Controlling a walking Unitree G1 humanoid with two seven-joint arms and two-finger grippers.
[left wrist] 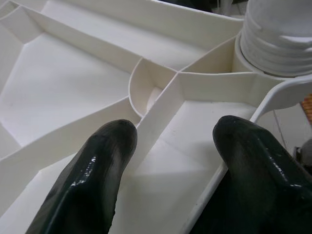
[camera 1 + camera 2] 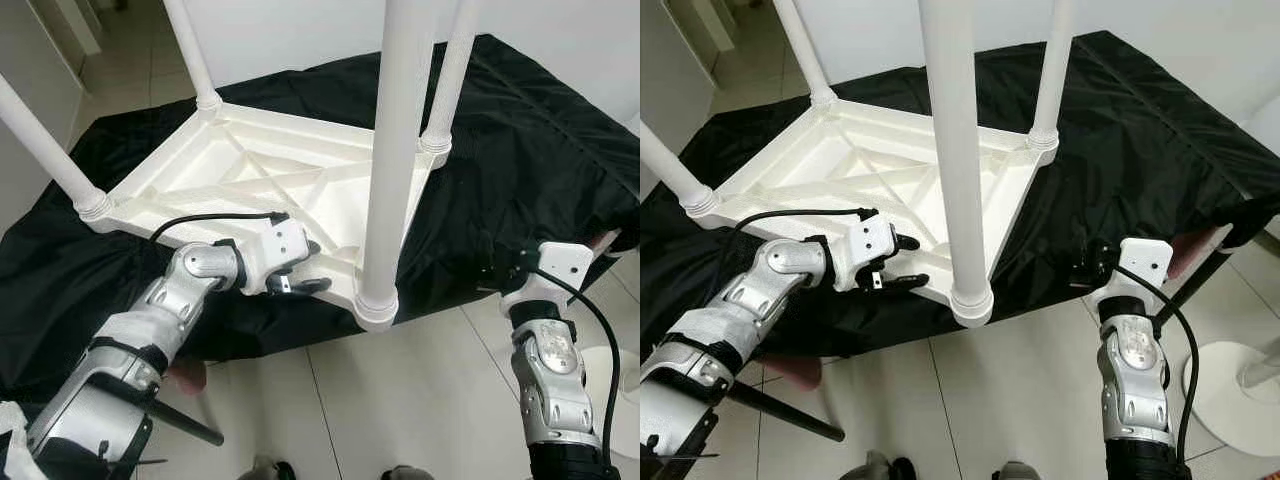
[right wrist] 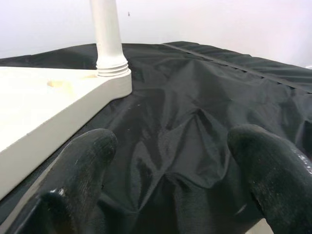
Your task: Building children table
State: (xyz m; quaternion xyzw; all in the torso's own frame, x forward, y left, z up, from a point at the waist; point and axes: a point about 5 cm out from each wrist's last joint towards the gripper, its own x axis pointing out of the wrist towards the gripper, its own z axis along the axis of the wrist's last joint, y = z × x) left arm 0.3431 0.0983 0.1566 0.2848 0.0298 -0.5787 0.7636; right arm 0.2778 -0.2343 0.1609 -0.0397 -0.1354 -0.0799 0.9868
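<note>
My left gripper grabs the table by its thin rim (image 2: 334, 296) beside the corner leg next, since its ribbed bottom spreads far wider than my open fingers.
The white plastic children's table (image 2: 250, 160) lies upside down on a surface under a black cloth (image 2: 520, 150). Its legs stand upright in the corner sockets, the nearest leg (image 2: 395, 150) rising in front of me. My left gripper (image 2: 312, 268) is at the table's near edge beside that leg, open. Its fingers (image 1: 97, 170) straddle the thin rim, one inside the ribbed underside and one outside. My right gripper (image 2: 497, 270) is open at the cloth's near right edge, pointing at the black cloth (image 3: 185, 112) to the right of the table corner (image 3: 109, 80).
Pale tiled floor (image 2: 420, 390) lies in front of the covered surface. A white round stand base (image 2: 1240, 390) sits on the floor at the right. A black rod (image 2: 190, 425) slants across the floor by my left arm. A white wall runs behind.
</note>
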